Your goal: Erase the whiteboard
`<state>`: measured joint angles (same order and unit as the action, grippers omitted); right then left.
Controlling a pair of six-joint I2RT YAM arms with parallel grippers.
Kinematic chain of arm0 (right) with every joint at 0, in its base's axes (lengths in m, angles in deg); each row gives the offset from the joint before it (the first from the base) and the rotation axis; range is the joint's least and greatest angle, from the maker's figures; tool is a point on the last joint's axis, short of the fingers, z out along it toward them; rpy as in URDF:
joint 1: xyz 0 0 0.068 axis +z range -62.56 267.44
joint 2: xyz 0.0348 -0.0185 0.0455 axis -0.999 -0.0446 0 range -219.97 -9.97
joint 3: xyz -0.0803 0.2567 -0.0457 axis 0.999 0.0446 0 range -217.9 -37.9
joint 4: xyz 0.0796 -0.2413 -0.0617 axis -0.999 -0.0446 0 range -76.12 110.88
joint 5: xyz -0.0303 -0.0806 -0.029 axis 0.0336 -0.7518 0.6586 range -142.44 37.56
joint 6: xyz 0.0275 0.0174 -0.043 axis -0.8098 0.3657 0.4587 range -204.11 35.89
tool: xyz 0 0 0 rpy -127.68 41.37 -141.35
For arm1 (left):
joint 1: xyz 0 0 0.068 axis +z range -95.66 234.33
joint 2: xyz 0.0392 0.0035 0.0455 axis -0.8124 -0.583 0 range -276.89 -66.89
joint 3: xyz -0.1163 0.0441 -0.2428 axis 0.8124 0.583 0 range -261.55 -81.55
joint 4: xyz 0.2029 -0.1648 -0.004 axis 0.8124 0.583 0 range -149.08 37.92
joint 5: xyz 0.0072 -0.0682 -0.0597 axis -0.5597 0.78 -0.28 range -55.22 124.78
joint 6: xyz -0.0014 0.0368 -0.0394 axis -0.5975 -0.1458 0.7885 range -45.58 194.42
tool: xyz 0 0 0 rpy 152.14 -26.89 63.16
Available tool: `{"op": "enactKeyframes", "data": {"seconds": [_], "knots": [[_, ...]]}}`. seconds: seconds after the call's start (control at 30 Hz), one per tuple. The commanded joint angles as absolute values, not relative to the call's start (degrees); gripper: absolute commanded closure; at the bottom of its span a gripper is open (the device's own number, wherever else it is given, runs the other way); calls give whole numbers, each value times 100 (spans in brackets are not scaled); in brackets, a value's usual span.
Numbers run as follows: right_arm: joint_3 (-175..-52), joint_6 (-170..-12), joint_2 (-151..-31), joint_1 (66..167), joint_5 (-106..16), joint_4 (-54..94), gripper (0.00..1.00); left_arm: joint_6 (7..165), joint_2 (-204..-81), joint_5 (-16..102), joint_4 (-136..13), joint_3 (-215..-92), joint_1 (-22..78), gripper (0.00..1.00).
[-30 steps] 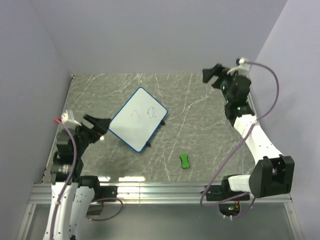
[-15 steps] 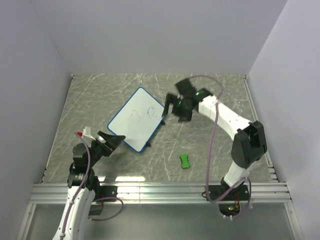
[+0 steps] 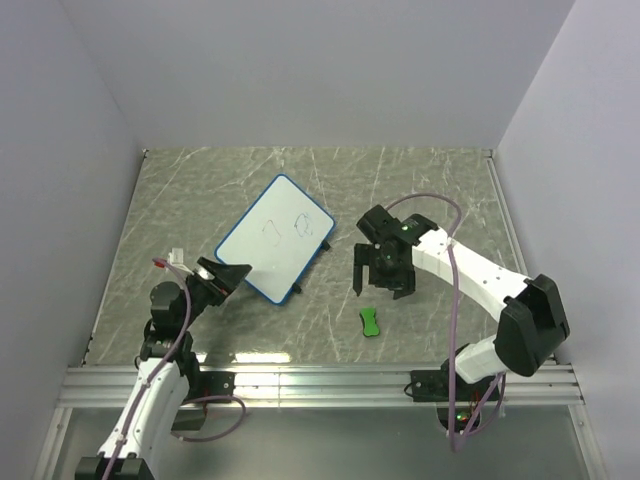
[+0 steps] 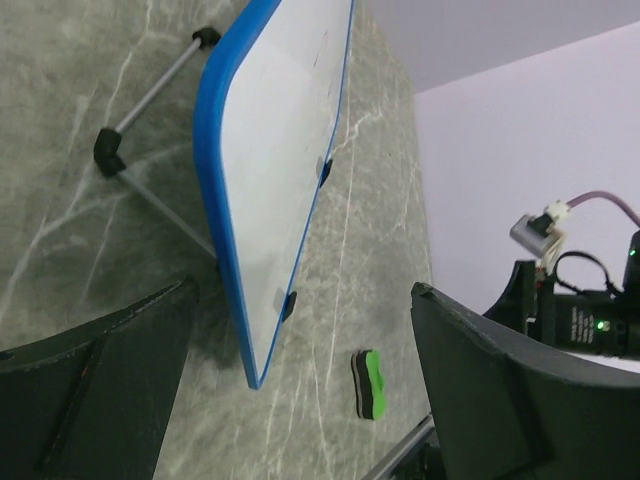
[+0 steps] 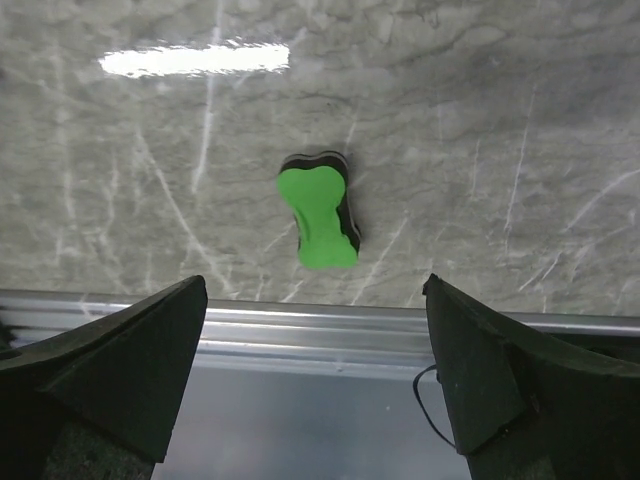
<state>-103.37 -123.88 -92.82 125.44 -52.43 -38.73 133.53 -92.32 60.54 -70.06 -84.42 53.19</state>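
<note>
I should grab the green eraser across its narrow middle (image 3: 369, 321) with my right gripper. The eraser's dark base then stays free to erase the whiteboard (image 3: 274, 238).
The whiteboard (image 3: 274, 238) is a white board with a blue frame, tilted on thin legs, with two faint scribbles on it. It shows at a steep slant in the left wrist view (image 4: 270, 170). The green eraser (image 3: 369, 321) lies on the table near the front edge; it also shows in the right wrist view (image 5: 319, 211) and the left wrist view (image 4: 366, 382). My left gripper (image 3: 228, 277) is open, just left of the board's near corner. My right gripper (image 3: 380, 288) is open and empty, hovering a little behind the eraser.
The marble table (image 3: 400, 190) is bounded by a metal rail (image 3: 320, 382) at the front and plain walls on the other sides. The board's black-tipped legs (image 3: 326, 245) stick out on its right.
My right arm swung from the far right corner across to the board, then came down near the eraser. My left gripper pulled back, then settled by the board's near corner.
</note>
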Motion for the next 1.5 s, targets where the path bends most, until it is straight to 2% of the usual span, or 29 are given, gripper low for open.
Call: {"op": "enactKeyframes", "data": {"seconds": [0.0,0.4,0.73,0.83,0.87,0.93,0.97,1.1,1.23,1.47], "knots": [[-10180,-12550,-9241,12716,-5507,-3714,4,13120,-9404,5772,-7849,-8164,5223,6],[-9362,-12673,-9548,13042,-5551,-2756,10,12979,-10011,5728,-8439,-8006,5038,6],[-9098,-12516,-10067,13042,-5596,-2377,24,12944,-10801,5807,-9160,-8041,4959,7],[-9098,-12419,-10190,13042,-5517,-2280,35,12953,-10890,5772,-9239,-8058,4933,7],[-9098,-12366,-10295,13051,-5473,-2263,46,12953,-10873,5729,-9230,-8058,4924,7],[-9098,-12313,-10392,13060,-5429,-2210,57,12953,-10855,5711,-9265,-8041,4906,6],[-9107,-12287,-10488,13068,-5420,-2201,69,12961,-10881,5719,-9292,-8032,4889,6],[-9160,-12252,-10612,13077,-5419,-2219,80,12996,-11092,5755,-9520,-8023,4792,6],[-9291,-12225,-10691,13086,-5472,-2289,100,13023,-11355,5641,-9783,-8014,4608,6],[-10011,-12102,-10831,13095,-5595,-2526,100,13032,-11987,5465,-10399,-7997,4239,11]]}}
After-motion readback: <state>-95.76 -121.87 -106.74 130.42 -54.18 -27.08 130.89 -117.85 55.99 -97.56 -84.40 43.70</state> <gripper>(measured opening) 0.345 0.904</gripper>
